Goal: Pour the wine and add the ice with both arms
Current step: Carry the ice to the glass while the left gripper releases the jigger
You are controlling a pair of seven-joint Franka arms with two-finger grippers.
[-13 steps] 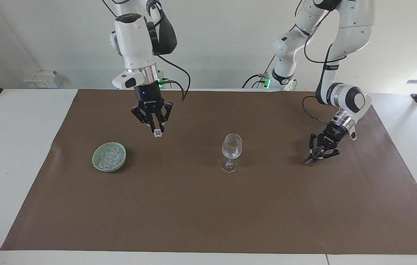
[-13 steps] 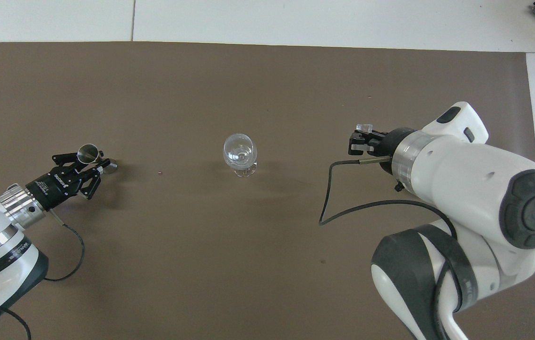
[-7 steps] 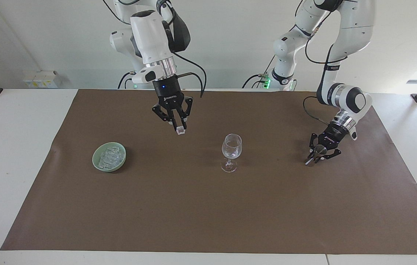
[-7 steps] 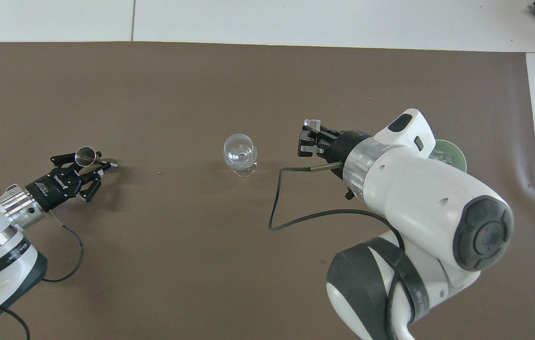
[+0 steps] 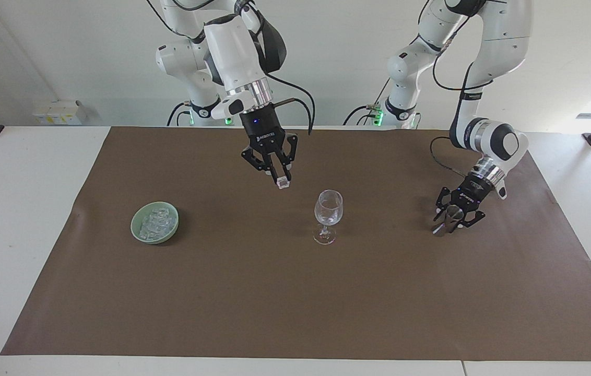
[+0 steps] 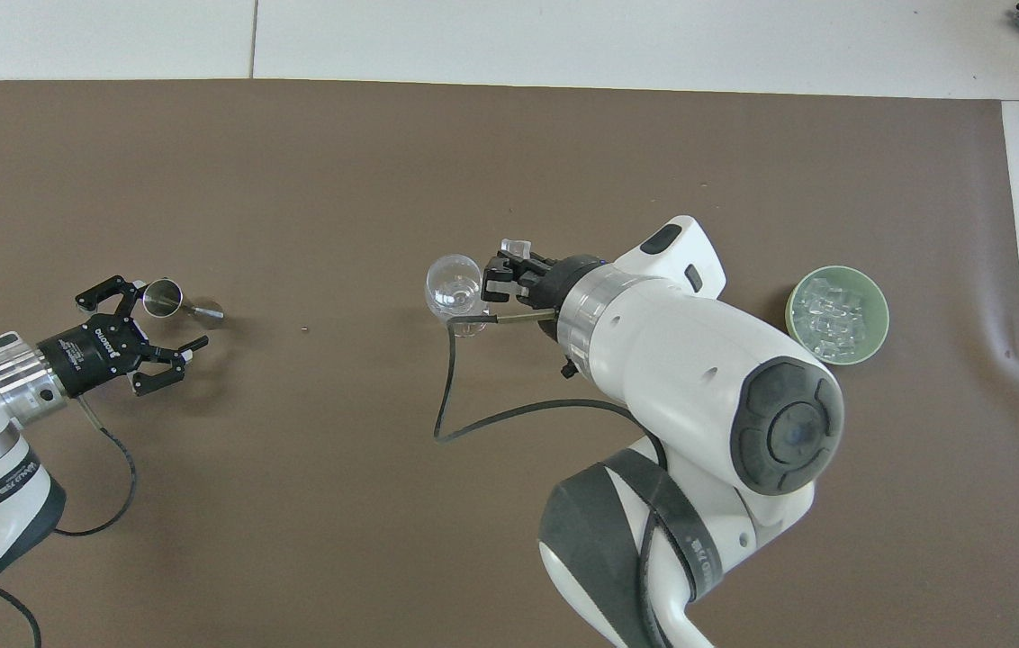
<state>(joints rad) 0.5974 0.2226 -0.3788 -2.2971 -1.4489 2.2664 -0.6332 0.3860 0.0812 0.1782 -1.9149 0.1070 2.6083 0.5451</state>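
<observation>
I should wait to open my right gripper and first move it about 6 cm across, over the wine glass, and about 5 cm down. The ice piece [image 6: 517, 248] is beside the wine glass [image 6: 455, 290], short of the glass's rim, so the ice would miss if I let go now.
A clear wine glass [image 5: 328, 214] [image 6: 455, 290] stands mid-mat. My right gripper [image 5: 281, 179] [image 6: 507, 268] hangs over the mat just beside the glass, toward the right arm's end, shut on one piece of ice [image 5: 283, 184] [image 6: 517, 247]. More ice [image 5: 155, 221] [image 6: 835, 310] is heaped in a pale green bowl [image 5: 138, 231] [image 6: 879, 301]. Toward the left arm's end, my left gripper [image 5: 454, 218] [image 6: 166, 313] sits low at the mat, open, with a small metal measuring cup [image 5: 449, 219] [image 6: 165, 295] between its spread fingers. Wine is out of view.
A brown mat [image 5: 295, 303] covers most of the white table [image 5: 13, 209]. The right arm's cable [image 6: 451, 396] loops down beside the glass.
My right gripper has carried the ice piece from near the bowl to just beside the glass. My left gripper has opened off the metal cup, which stays on the mat.
</observation>
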